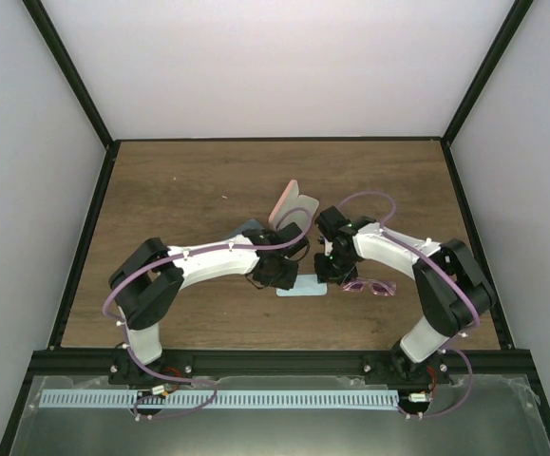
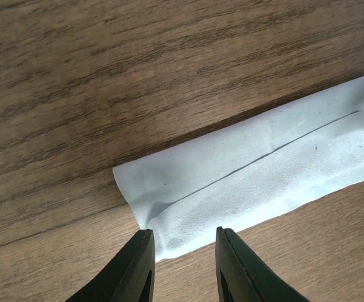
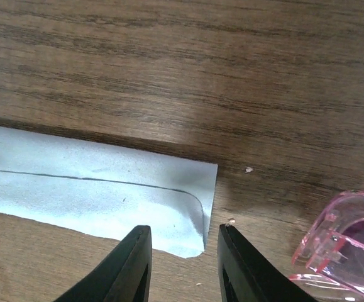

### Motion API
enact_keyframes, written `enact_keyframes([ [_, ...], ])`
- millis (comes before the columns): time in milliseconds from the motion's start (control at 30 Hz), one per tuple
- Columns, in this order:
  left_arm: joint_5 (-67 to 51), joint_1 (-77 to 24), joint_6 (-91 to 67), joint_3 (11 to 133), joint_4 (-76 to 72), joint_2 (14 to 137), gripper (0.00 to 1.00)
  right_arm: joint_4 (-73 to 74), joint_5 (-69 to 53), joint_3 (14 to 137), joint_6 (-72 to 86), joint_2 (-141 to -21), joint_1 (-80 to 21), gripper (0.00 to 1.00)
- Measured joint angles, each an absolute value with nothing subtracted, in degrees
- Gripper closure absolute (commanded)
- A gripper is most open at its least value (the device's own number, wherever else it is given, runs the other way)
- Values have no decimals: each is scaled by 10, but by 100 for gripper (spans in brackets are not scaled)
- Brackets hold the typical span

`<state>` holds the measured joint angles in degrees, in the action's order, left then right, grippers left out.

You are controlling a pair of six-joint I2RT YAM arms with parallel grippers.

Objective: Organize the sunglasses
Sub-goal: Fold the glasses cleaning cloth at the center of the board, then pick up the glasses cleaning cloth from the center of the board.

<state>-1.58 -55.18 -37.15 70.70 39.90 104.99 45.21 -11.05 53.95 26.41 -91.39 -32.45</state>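
My right gripper grips the cloth's folded corner (image 1: pixel 322 289) next, to tuck the cloth into the open pink case (image 1: pixel 293 202).
A pinkish-purple pair of sunglasses (image 1: pixel 369 285) lies on the wooden table just right of my right gripper (image 1: pixel 335 273). One translucent corner of these sunglasses (image 3: pixel 342 248) shows at the lower right of the right wrist view. A folded pale blue cloth (image 1: pixel 302 289) lies flat between the two arms. My left gripper (image 2: pixel 183 231) hangs open over the left end of the cloth (image 2: pixel 257 179), its jaws apart and empty. At the cloth's right corner (image 3: pixel 106 195), my right gripper (image 3: pixel 182 228) is also open and holds nothing.
An open pink case (image 1: pixel 292 207) stands tilted behind the grippers, with a blue-grey case (image 1: pixel 247 229) partly hidden by the left arm. Black frame rails edge the wooden table (image 1: pixel 199 180) at left, right and back.
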Motion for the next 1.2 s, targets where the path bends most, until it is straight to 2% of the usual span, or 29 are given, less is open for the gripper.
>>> enact_keyframes([
  [500, -33, -552, -388, 690, 383, 1082, 71, 433, -119, 532, 268, -936, -324, 75],
  [733, -33, -552, -388, 690, 381, 1083, 72, 426, -123, 526, 269, -943, -325, 91],
  [900, -33, -552, -386, 690, 379, 1084, 78, 421, -133, 526, 269, -947, -325, 99],
  [1033, -34, -551, -383, 690, 374, 1086, 94, 417, -141, 526, 268, -949, -325, 99],
  [1200, -31, -551, -375, 690, 370, 1086, 96, 418, -143, 528, 268, -949, -325, 99],
])
